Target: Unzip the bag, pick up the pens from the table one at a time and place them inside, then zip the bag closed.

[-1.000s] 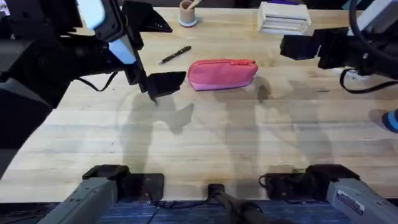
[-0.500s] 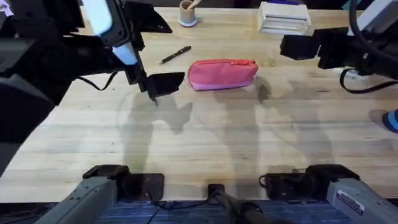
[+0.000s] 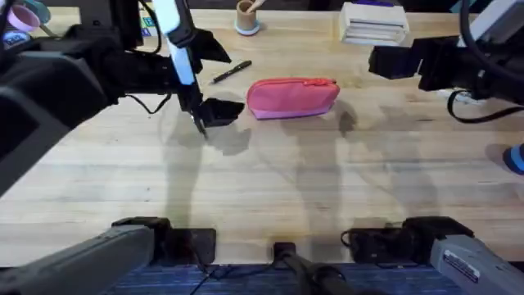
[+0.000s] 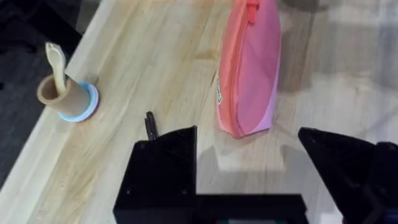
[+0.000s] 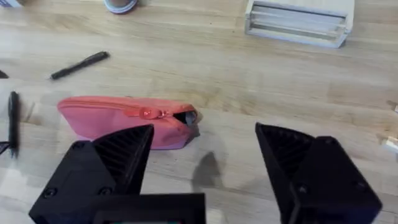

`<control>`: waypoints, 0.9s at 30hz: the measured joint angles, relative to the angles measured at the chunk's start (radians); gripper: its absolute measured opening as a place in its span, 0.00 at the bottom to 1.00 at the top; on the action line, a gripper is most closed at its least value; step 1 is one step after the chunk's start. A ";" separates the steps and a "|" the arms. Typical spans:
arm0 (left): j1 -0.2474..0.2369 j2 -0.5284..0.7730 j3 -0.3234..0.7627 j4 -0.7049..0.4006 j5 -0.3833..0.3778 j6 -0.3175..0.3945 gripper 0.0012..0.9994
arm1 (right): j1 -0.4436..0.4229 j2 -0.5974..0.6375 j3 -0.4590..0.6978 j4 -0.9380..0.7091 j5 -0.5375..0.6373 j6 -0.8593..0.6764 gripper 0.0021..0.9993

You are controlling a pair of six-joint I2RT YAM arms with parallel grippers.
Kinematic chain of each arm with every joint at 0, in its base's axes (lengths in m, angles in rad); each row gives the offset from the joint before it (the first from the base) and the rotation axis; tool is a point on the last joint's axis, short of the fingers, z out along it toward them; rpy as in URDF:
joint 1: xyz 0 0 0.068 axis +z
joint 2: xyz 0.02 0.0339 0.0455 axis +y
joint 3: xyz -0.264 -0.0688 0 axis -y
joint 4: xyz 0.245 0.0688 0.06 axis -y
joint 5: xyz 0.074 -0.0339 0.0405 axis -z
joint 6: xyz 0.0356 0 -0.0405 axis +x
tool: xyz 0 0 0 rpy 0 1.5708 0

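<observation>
My left gripper grips the bag by its end (image 3: pixel 253 102) beside the label next, leaving the bag's red zipper pull (image 3: pixel 320 82) free to slide.
The pink bag (image 3: pixel 292 97) lies on the table (image 3: pixel 270 180), its zipper along the top with a red pull (image 5: pixel 146 113) and a small dark gap at the right end. One black pen (image 3: pixel 230 72) lies slanted just beyond the bag's left end; it also shows as a pen (image 5: pixel 79 65) in the right wrist view. My left gripper (image 3: pixel 214 111) hovers open beside the bag's left end (image 4: pixel 242 124), nothing between its fingers (image 4: pixel 165 168). My right gripper (image 3: pixel 399 62) hangs open, right of the bag, empty, and in its wrist view the bag (image 5: pixel 124 121) lies to the left, partly hidden by a finger (image 5: pixel 106 162).
A tan cup on a blue base (image 3: pixel 246 16) stands at the table's far edge, and a white slatted rack (image 3: pixel 374 22) sits to the back right. A blue object (image 3: pixel 516 158) is at the right edge. The near half of the tabletop is bare wood.
The left arm has come down and moved a little sideways, while its gripper stays by the bag's left end. The right arm, bag and pen are unmoved.
</observation>
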 joint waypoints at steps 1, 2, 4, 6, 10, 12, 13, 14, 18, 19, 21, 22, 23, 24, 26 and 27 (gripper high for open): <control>0.000 0.022 0.000 0.012 0.000 0.000 0.99 | 0.000 0.000 0.000 0.000 0.000 0.000 1.00; 0.000 0.041 0.000 0.025 0.001 0.000 0.99 | 0.000 0.000 0.000 0.000 0.000 0.000 1.00; 0.000 0.079 0.000 0.057 0.006 0.000 0.99 | 0.000 0.000 0.000 0.000 0.000 0.000 1.00; 0.000 0.113 0.000 0.092 0.021 0.000 0.99 | 0.000 0.000 0.000 0.000 0.000 0.000 1.00; 0.000 0.176 0.000 0.153 0.062 0.000 0.99 | 0.000 0.000 0.000 0.000 0.000 0.000 1.00; 0.000 0.205 0.000 0.182 0.081 0.000 0.99 | 0.000 0.000 0.000 0.000 0.000 0.000 1.00; 0.000 0.218 0.000 0.191 0.087 0.000 0.99 | 0.000 0.000 0.000 0.000 0.000 0.000 1.00; 0.000 0.231 0.000 0.197 0.091 0.000 0.99 | 0.000 0.000 0.000 0.000 0.000 0.000 1.00; 0.000 0.283 0.000 0.223 0.110 -0.011 0.99 | 0.000 0.000 0.000 0.000 0.000 0.000 1.00; 0.000 0.295 0.000 0.227 0.116 -0.015 0.99 | 0.000 0.000 0.000 0.000 0.000 0.000 1.00; 0.000 0.316 0.000 0.232 0.130 -0.019 0.99 | 0.000 0.000 0.000 0.000 0.000 0.000 1.00; 0.000 0.325 0.000 0.235 0.137 -0.020 0.99 | 0.000 0.000 0.000 0.000 0.000 0.000 1.00; 0.000 0.333 0.000 0.239 0.142 -0.023 0.99 | 0.000 0.000 0.000 0.000 0.000 0.000 1.00; 0.000 0.338 0.000 0.242 0.147 -0.023 0.99 | 0.000 0.000 0.000 0.000 0.000 0.000 1.00; 0.000 0.342 0.000 0.251 0.160 -0.024 0.99 | 0.000 0.000 0.000 0.000 0.000 0.000 1.00; 0.000 0.342 0.000 0.260 0.166 -0.026 0.99 | 0.000 0.000 0.000 0.000 0.000 0.000 1.00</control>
